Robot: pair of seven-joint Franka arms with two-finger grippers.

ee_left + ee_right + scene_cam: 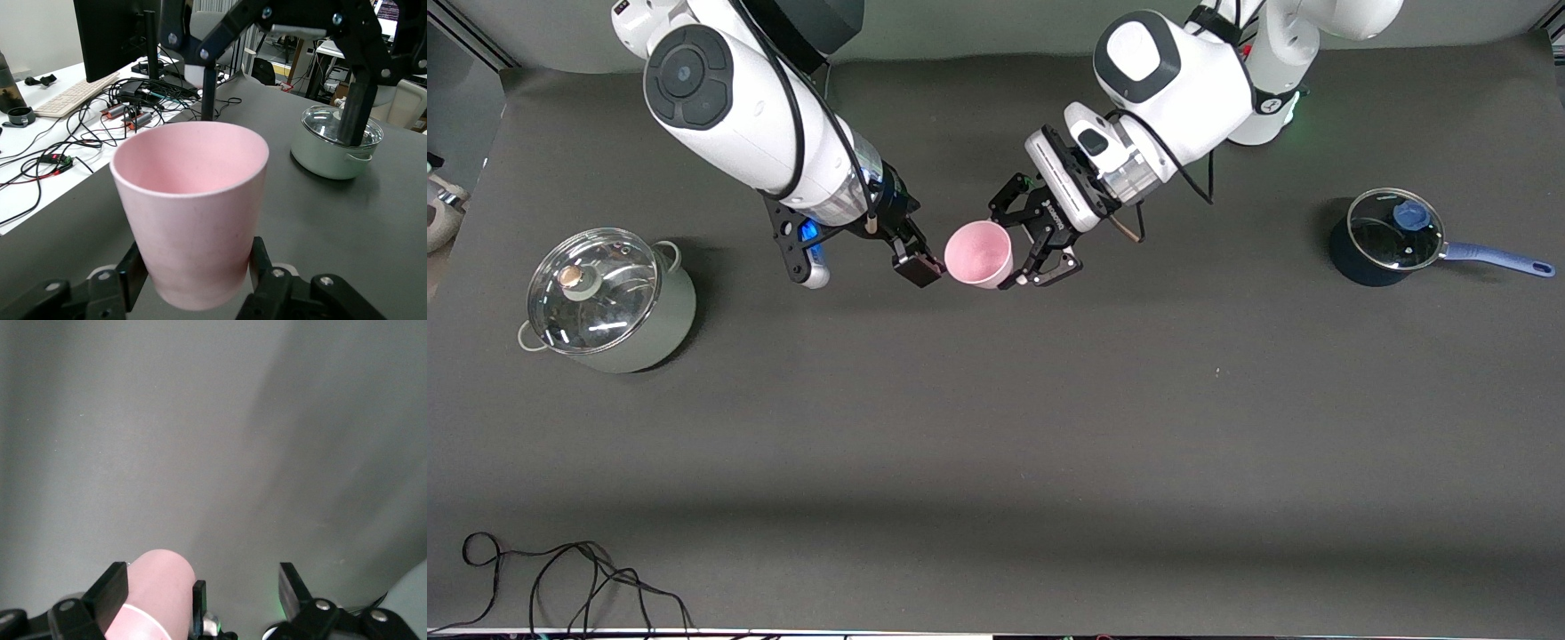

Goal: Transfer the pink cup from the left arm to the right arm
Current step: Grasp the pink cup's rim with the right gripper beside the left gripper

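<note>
Next, my right gripper grabs the pink cup by its rim (949, 252) (145, 613) to take it over from my left gripper.
The pink cup (978, 253) is up in the air over the middle of the table's robot side, its mouth toward the front camera. My left gripper (1003, 253) is shut on the cup's lower body; its fingers press both sides in the left wrist view (193, 280), with the cup (190, 213) filling the middle. My right gripper (938, 264) is open right beside the cup. In the right wrist view the cup (157, 597) sits between the right gripper's (203, 593) spread fingers, close against one finger (112, 592) and apart from the other.
A pale green pot with a glass lid (609, 298) stands toward the right arm's end and also shows in the left wrist view (337, 143). A dark blue saucepan with a glass lid (1387, 236) stands toward the left arm's end. Black cables (560, 587) lie at the nearest edge.
</note>
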